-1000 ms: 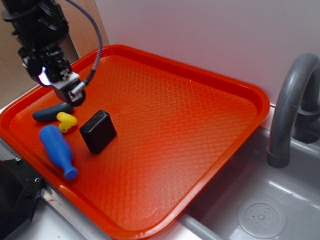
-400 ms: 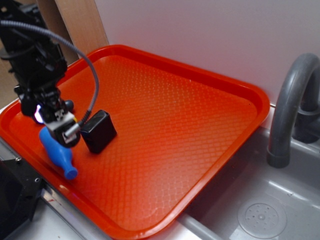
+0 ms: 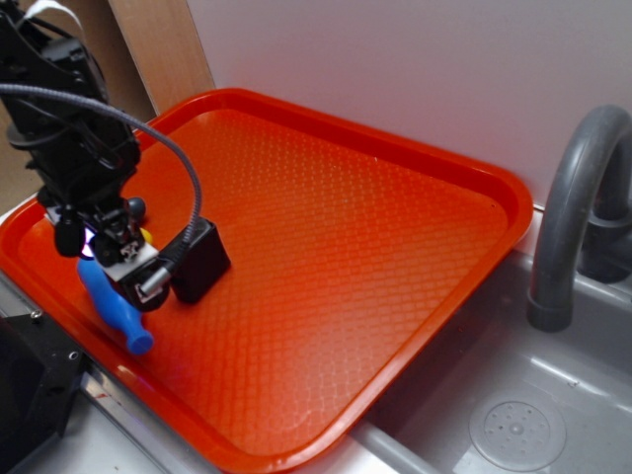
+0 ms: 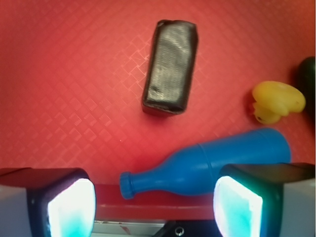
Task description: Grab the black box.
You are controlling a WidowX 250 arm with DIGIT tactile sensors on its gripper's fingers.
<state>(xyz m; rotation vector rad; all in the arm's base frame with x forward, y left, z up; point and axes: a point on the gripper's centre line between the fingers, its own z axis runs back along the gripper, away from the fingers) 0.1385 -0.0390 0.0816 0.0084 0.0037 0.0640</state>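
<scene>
Next, the gripper grabs the black box (image 3: 204,261) by its long sides, across its narrow width, because the box's ends are too far apart for the fingers.
The black box (image 3: 204,261) is a small glossy block lying on the orange tray (image 3: 375,227), left of its middle. My gripper (image 3: 111,255) hangs low just left of the box, above the blue bottle (image 3: 117,304). In the wrist view the black box (image 4: 171,66) lies ahead of the fingers, apart from them and outside the gap. The gripper (image 4: 155,207) is open, its two lit pads wide apart. Only the blue bottle (image 4: 217,165) passes under the gap, its narrow end between the pads.
A yellow toy (image 4: 275,101) and a dark toy (image 4: 310,74) lie right of the box in the wrist view. The tray's front rim (image 4: 163,197) runs under the fingers. A grey faucet (image 3: 578,212) and sink (image 3: 513,420) stand to the tray's right.
My gripper has come down and toward the tray's front edge, from above the dark toy to over the blue bottle beside the box. It now covers most of the yellow toy.
</scene>
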